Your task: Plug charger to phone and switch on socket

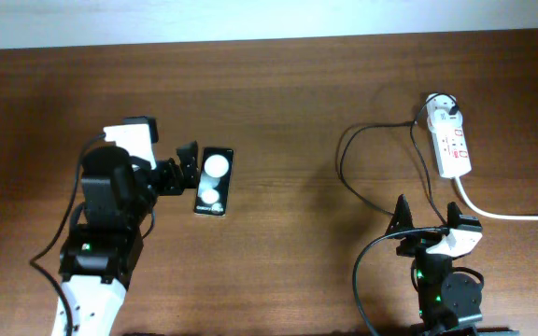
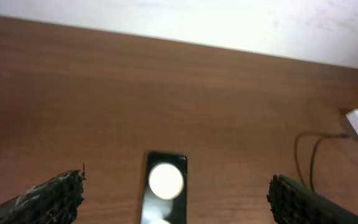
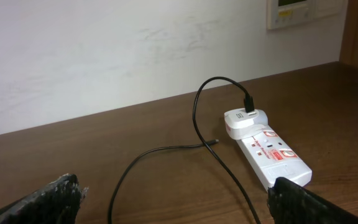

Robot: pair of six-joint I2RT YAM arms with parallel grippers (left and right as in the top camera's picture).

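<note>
My left gripper grabs the black phone across its long side edges next, leaving its near end free, to hand the phone to my right gripper.
The black phone (image 1: pixel 214 181) lies flat left of centre, with two white round discs on it. My left gripper (image 1: pixel 185 170) is open just left of it and holds nothing; in the left wrist view the phone (image 2: pixel 165 196) lies between its fingers (image 2: pixel 176 188). The white socket strip (image 1: pixel 452 142) lies at the far right. The charger's white adapter (image 1: pixel 445 110) sits in the strip's far end, and its thin black cable (image 1: pixel 344 173) loops over the table. Its connector tip (image 3: pixel 214 143) lies loose left of the strip (image 3: pixel 272 152). My right gripper (image 1: pixel 428 219) is open and empty in front of the strip.
The strip's thick white cord (image 1: pixel 507 215) runs off to the right edge. The charger cable (image 3: pixel 126 177) curls under and around my right gripper (image 3: pixel 176 199). A pale wall borders the table's far edge.
</note>
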